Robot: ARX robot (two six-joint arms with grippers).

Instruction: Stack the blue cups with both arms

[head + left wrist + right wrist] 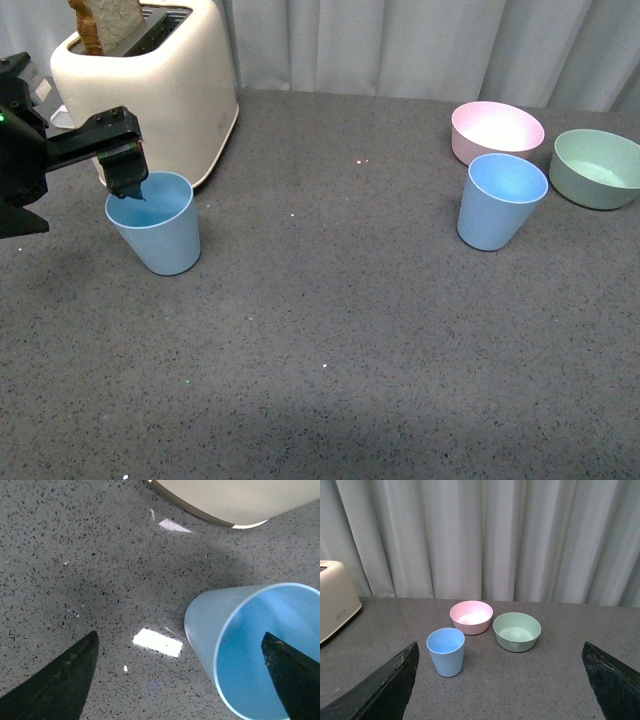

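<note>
The toaster-side blue cup should be stacked with the cup by the pink bowl, so my left gripper will next grab it by its rim (167, 227).
Two light-blue cups stand upright on the grey table. One cup (156, 223) is at the left, in front of the toaster; the other cup (499, 200) is at the right, in front of the pink bowl. My left gripper (122, 165) is open at the left cup's rim. In the left wrist view one finger (295, 675) is over the cup's mouth (250, 650) and the other finger (55, 682) is outside it. My right gripper (500, 680) is open, well back from the right cup (446, 651); it is out of the front view.
A cream toaster (160, 85) with a slice of bread stands at the back left, close behind the left cup. A pink bowl (497, 129) and a green bowl (597, 167) sit at the back right. Grey curtains hang behind the table.
</note>
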